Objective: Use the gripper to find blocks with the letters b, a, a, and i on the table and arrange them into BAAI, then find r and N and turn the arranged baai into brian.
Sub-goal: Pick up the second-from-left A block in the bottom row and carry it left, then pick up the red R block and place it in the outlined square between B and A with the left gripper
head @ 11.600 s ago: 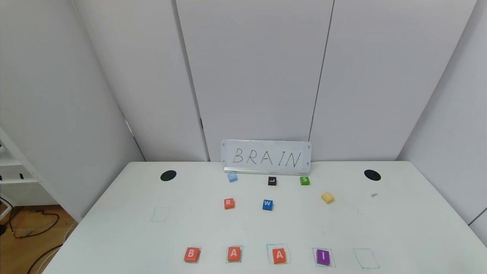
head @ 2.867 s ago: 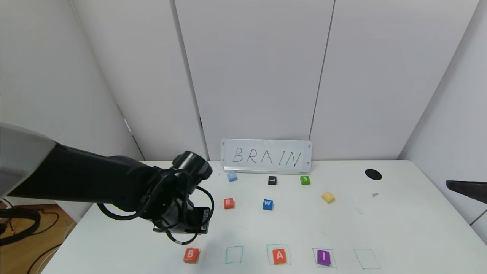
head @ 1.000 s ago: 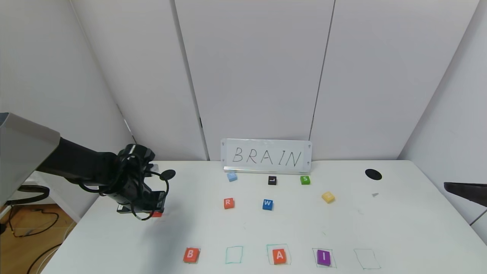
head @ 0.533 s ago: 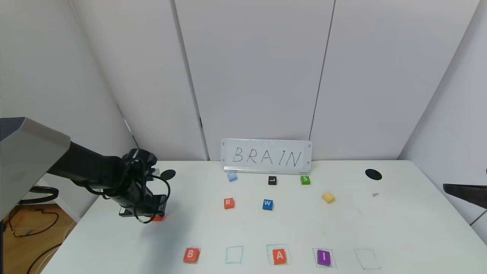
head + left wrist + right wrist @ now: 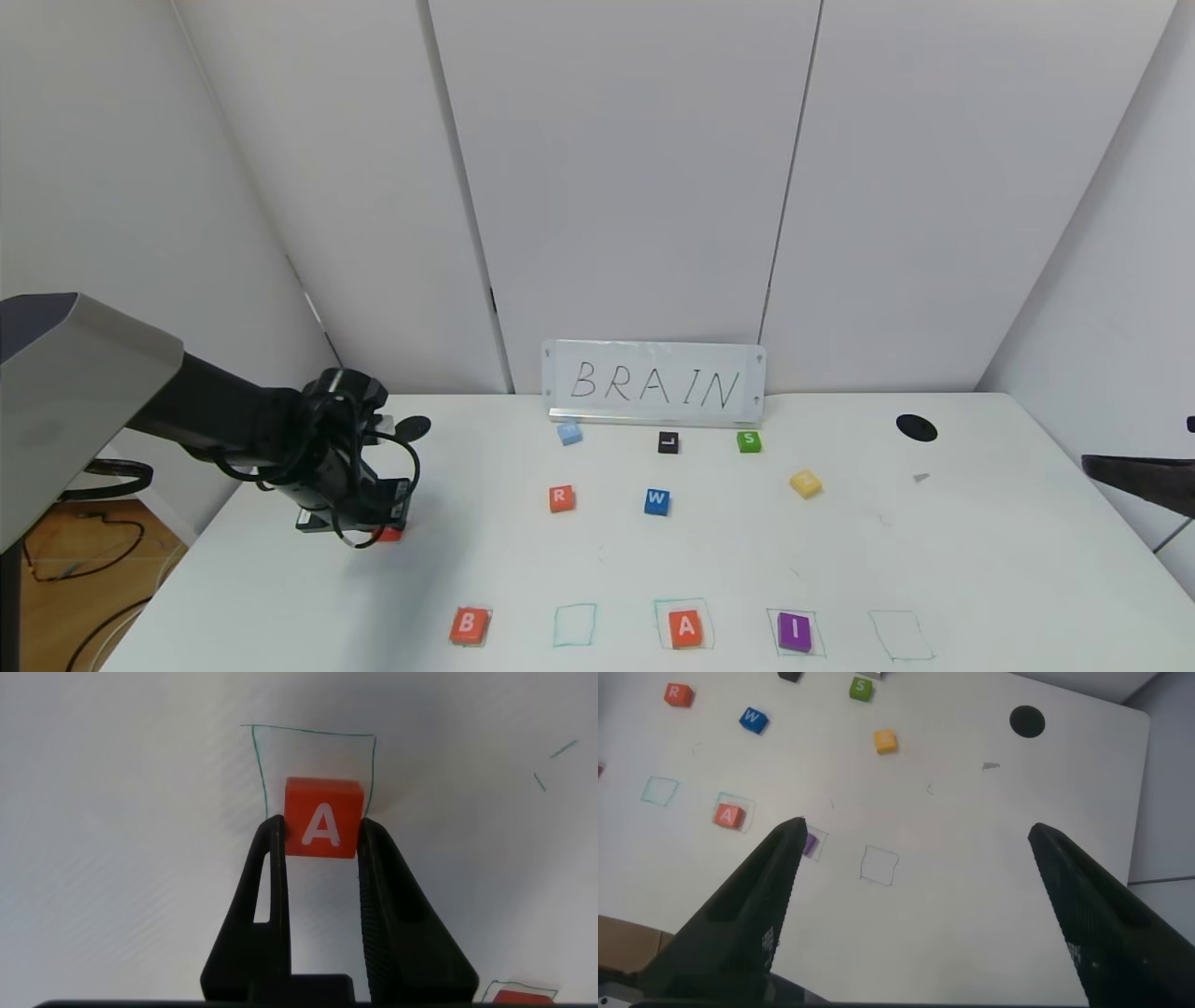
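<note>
The A block's base [image 5: 320, 855] is on the green drawn square [image 5: 313, 735] and the block would stand, so my left gripper opens now.
My left gripper [image 5: 372, 525] is shut on an orange-red A block [image 5: 322, 819], low over a green drawn square [image 5: 313, 735] at the left of the white table [image 5: 709, 560]; only the block's red edge [image 5: 388, 534] shows in the head view. In the front row stand the B [image 5: 469, 624], the other A [image 5: 686, 628] and the purple I [image 5: 794, 631], with a bare square [image 5: 574, 624] between B and A. The R [image 5: 560, 497] and the yellow N [image 5: 804, 483] lie farther back. My right gripper [image 5: 915, 845] is open and empty, off the table's right edge [image 5: 1139, 478].
A BRAIN sign [image 5: 653, 383] stands at the back. Light blue [image 5: 569, 433], black L [image 5: 667, 442], green S [image 5: 748, 441] and blue W [image 5: 656, 501] blocks lie near it. Another bare green square [image 5: 899, 635] is at the front right. Two black holes [image 5: 412, 427] [image 5: 916, 427] sit at the back corners.
The left arm took the second A out of the front row and carried it to the table's left side. Over the last second it settled slightly lower there. The right arm rose and moved sideways.
</note>
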Robot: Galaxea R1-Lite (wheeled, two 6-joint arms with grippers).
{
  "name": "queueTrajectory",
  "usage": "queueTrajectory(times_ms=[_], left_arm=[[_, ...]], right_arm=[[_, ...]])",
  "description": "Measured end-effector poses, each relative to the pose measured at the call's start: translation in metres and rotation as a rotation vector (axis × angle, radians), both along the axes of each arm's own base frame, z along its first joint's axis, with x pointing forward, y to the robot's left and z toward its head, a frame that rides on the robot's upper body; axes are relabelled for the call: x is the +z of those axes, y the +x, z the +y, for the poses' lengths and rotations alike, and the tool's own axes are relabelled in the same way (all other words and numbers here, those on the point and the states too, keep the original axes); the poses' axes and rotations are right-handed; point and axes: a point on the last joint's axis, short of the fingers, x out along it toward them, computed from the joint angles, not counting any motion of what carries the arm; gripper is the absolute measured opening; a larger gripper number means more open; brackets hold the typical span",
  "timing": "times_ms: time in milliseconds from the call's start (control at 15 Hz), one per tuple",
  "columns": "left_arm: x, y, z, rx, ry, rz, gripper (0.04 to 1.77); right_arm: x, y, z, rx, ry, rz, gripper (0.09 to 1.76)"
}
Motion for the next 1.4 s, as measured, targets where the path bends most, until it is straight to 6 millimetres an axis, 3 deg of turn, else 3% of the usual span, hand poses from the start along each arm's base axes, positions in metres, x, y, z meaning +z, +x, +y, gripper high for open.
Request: queueTrajectory(times_ms=[400, 867, 1133, 1400], left_arm=[[0.000, 0.002, 0.001, 0.000, 0.002, -0.011, 0.49], [0.004, -0.001, 0.001, -0.016, 0.002, -0.016, 1.17], [0.021, -0.004, -0.003, -0.019, -0.002, -0.054, 1.39], [0.050, -0.010, -0.027, 0.016, -0.046, -0.136, 1.52]], right_arm=[[-0.001, 0.001, 0.000, 0.001, -0.002, 0.004, 1.71], [-0.002, 0.000, 0.001, 0.005, -0.003, 0.006, 1.71], [-0.002, 0.000, 0.001, 0.008, -0.003, 0.009, 1.71], [-0.002, 0.000, 0.001, 0.009, -0.003, 0.008, 1.71]])
